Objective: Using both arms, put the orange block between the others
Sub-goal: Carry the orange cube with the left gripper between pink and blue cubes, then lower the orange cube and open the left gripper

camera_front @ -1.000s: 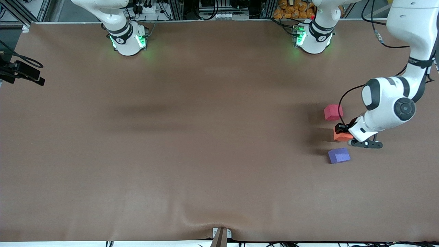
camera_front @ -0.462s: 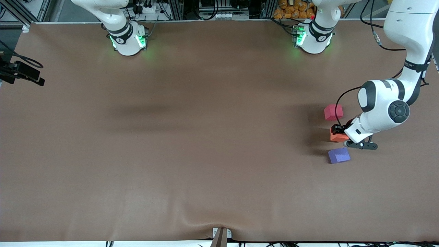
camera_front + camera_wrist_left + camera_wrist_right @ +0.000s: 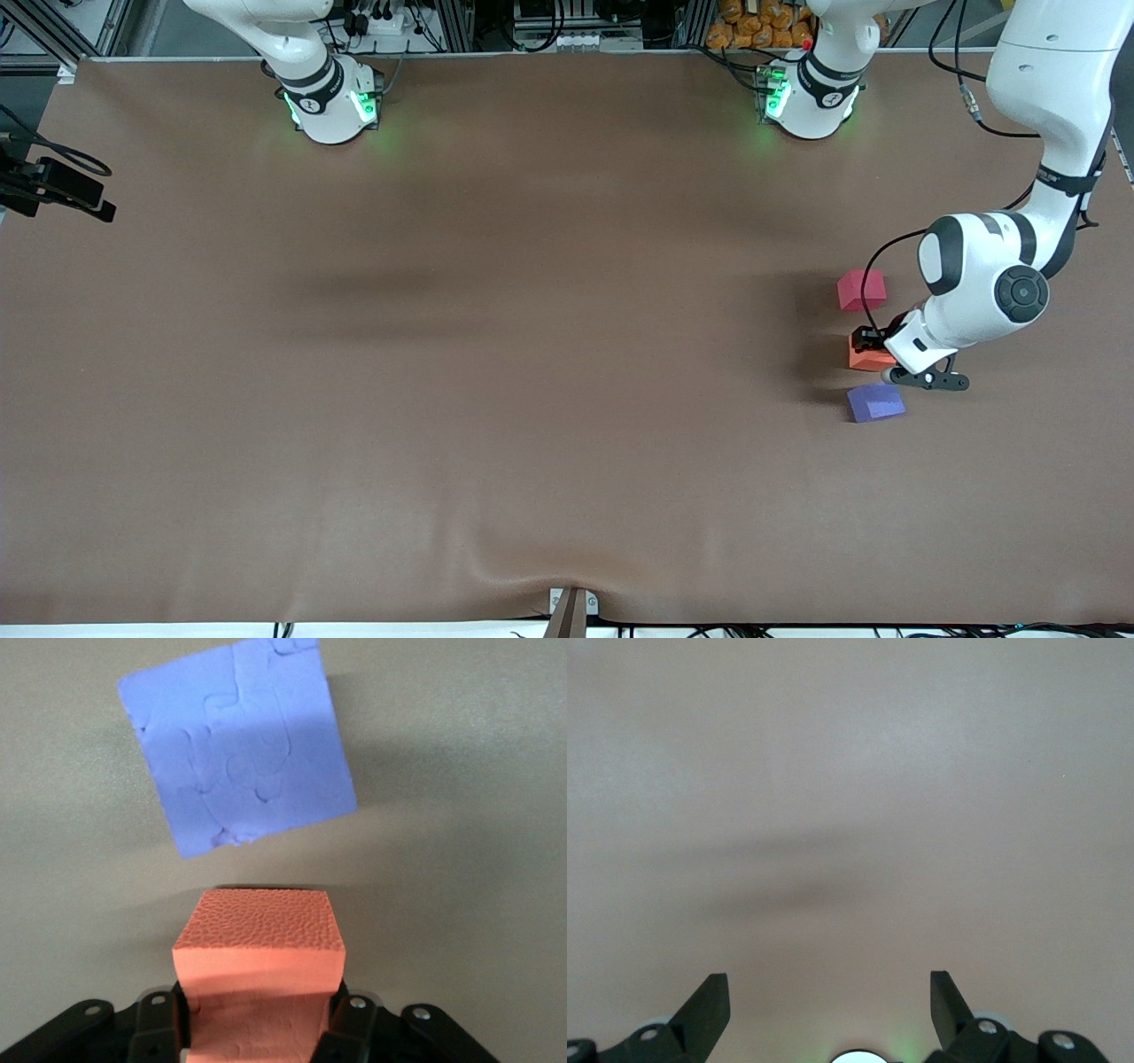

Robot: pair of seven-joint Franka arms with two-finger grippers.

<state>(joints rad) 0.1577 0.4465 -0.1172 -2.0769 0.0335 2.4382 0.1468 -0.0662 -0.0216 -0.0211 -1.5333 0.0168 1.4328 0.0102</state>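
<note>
The orange block point(image 3: 866, 359) point(image 3: 259, 943) sits low on the tabletop beside the purple-blue cube and would stay there, so the left gripper should open now.
My left gripper point(image 3: 870, 347) is shut on the orange block point(image 3: 866, 359), held low in the gap between the pinkish-red cube point(image 3: 861, 289) and the purple-blue cube point(image 3: 875, 401). I cannot tell whether the block touches the table. In the left wrist view the orange block point(image 3: 259, 943) sits squeezed between the black fingers of the left gripper point(image 3: 259, 1020), with the purple-blue cube point(image 3: 237, 744) just ahead of it. My right gripper point(image 3: 830, 992) is open over bare brown table and holds nothing. It is at the left edge of the front view.
The arm bases point(image 3: 330, 105) point(image 3: 811, 97) stand at the table's back edge. My black right gripper juts in at the right arm's end. A small bracket point(image 3: 571, 608) sits at the front edge. Brown table surface point(image 3: 532, 372) stretches toward the right arm's end.
The left arm has carried the orange block a little toward the right arm's end, more in line with the two other cubes. Those cubes and the right gripper have not moved.
</note>
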